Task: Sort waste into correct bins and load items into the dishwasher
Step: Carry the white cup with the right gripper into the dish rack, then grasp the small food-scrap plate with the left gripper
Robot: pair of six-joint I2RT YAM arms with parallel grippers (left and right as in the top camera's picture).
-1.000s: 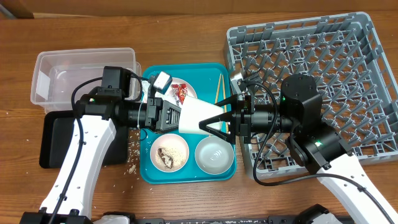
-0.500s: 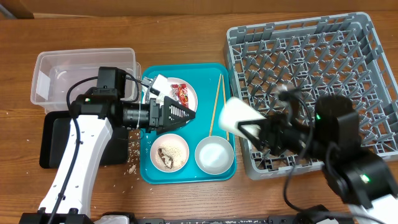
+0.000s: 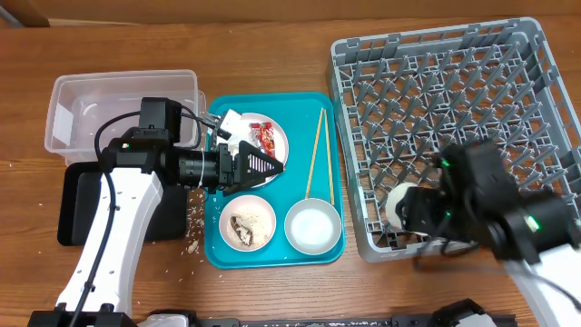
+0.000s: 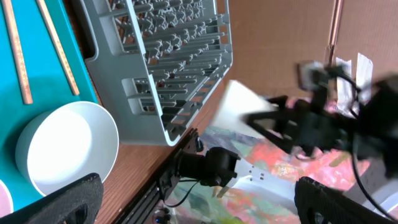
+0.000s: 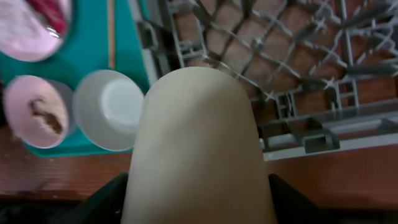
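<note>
I should keep my right gripper closed for now and lower it about 7 cm first, then let go. The small white cup [image 3: 398, 202] hangs tilted well above the rack's corner, so it would fall short of its place if I opened now.
My right gripper [image 3: 413, 211] is shut on the small white cup [image 3: 398, 202], which hangs over the front left corner of the grey dishwasher rack [image 3: 454, 91]. In the right wrist view the cup [image 5: 199, 143] fills the middle between the two dark fingers. My left gripper [image 3: 265, 165] stands open and holds nothing, over the white plate [image 3: 277, 145] with the red wrapper [image 3: 265, 134] and the napkin [image 3: 231, 121]. Two chopsticks [image 3: 315, 154], the bowl [image 3: 311, 225] and the pink plate [image 3: 250, 221] with brown scraps lie on the teal tray [image 3: 304, 104].
The clear tub [image 3: 91, 100] stands at the far left with the black tray [image 3: 77, 204] in front of it. Loose rice grains [image 3: 193, 218] lie on the wood between the black tray and the teal tray. The rack's pegs stand upright.
My left gripper let go of the cup and opened, pulling back a little to the left. The right arm carried the cup right and down to the rack's front left corner.
</note>
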